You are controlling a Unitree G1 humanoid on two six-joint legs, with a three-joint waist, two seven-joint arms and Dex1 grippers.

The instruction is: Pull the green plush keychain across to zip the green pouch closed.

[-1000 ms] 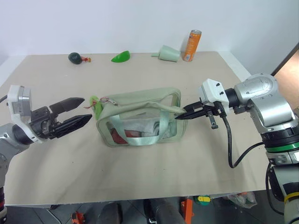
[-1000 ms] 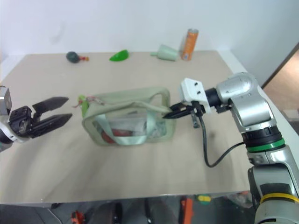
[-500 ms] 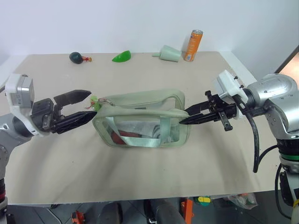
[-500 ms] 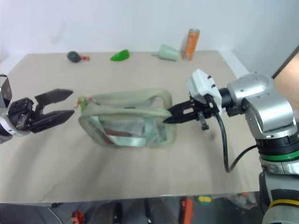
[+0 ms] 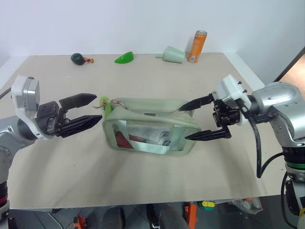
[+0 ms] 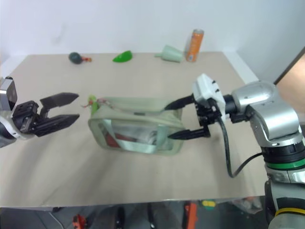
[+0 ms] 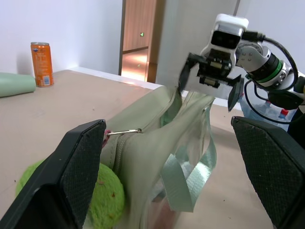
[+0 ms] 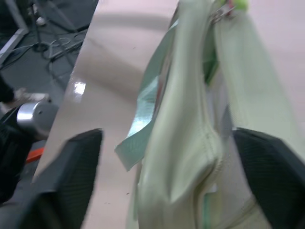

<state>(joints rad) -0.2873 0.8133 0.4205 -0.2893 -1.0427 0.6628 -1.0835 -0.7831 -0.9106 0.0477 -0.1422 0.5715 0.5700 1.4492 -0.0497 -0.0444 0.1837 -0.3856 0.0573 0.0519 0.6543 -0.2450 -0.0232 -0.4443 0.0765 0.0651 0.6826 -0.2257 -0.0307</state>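
Observation:
Next, my right gripper pinches the pouch's strap-side top corner (image 5: 189, 125) opposite the plush keychain (image 5: 104, 102), and the keychain stays free to pull the zip.
The green pouch (image 5: 147, 129) lies in the middle of the table, clear front panel towards me, straps slack. Its green plush keychain (image 5: 104, 102) hangs at the pouch's left end on a thin string. My left gripper (image 5: 97, 107) is open, its fingertips just left of the keychain. In the left wrist view the keychain (image 7: 107, 191) sits beside one finger (image 7: 78, 176), untouched. My right gripper (image 5: 183, 123) is open wide, one finger above and one in front of the pouch's right end. In the right wrist view the pouch (image 8: 190, 143) lies between the fingers (image 8: 66, 171).
Along the far edge stand an orange can (image 5: 197, 46), a pale green cone-shaped cup (image 5: 172, 54), a glossy green leaf piece (image 5: 123, 58) and a dark green round toy (image 5: 76, 58). Bare table (image 5: 143, 176) lies in front of the pouch.
My right gripper, shut on the pouch's right end before, has opened wide and let go. The pouch has settled flatter on the table. The left gripper has edged closer to the keychain.

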